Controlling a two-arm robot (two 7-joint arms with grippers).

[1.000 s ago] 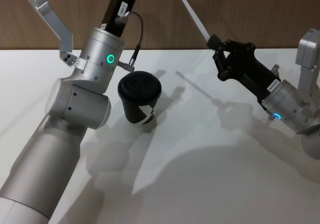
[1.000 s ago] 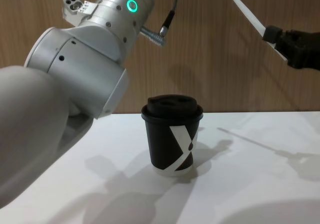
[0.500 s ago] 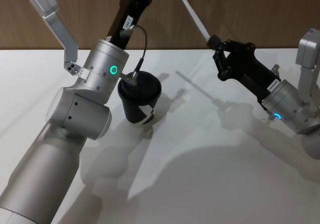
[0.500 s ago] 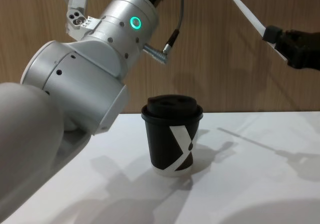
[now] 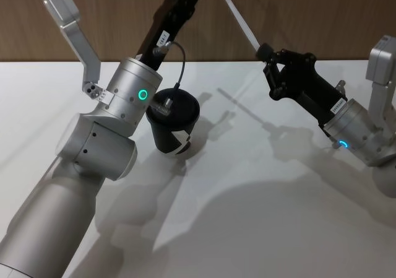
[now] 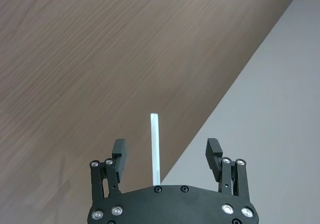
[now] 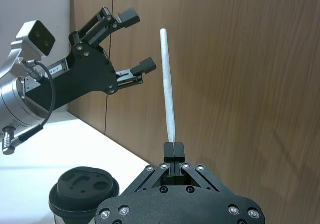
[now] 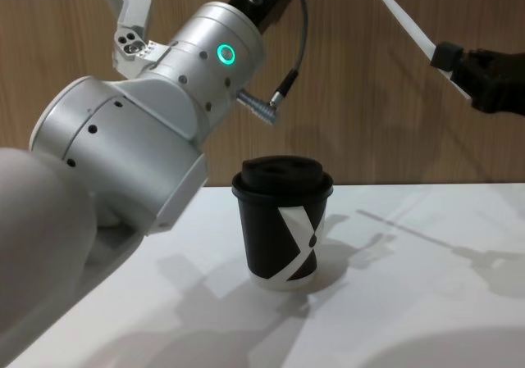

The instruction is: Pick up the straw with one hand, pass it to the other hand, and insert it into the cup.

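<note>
I need to grab the straw's upper part (image 5: 229, 1) with my left gripper next. Then the straw's lower end stays free to go into the cup (image 5: 172, 126).
The white straw (image 5: 238, 19) (image 8: 402, 20) (image 7: 167, 89) slants up in the air, and my right gripper (image 5: 265, 50) (image 7: 174, 149) is shut on its lower end, above the table's right side. My left gripper (image 7: 137, 40) (image 6: 166, 146) is raised high and open, close beside the straw's upper part but not touching it. In the left wrist view the straw (image 6: 155, 149) shows in line with the gap between the open fingers. The black lidded cup (image 5: 172, 126) (image 8: 283, 220) (image 7: 82, 189) stands upright on the table below my left forearm.
The white table (image 5: 260, 216) spreads around the cup. A brown wooden wall (image 8: 369, 130) closes the back. My bulky silver left arm (image 5: 105, 135) with its green ring crosses the left half, just above and beside the cup.
My left arm has swung to the right and up, bringing its open gripper nearer the straw. The right gripper, the straw and the cup have stayed still.
</note>
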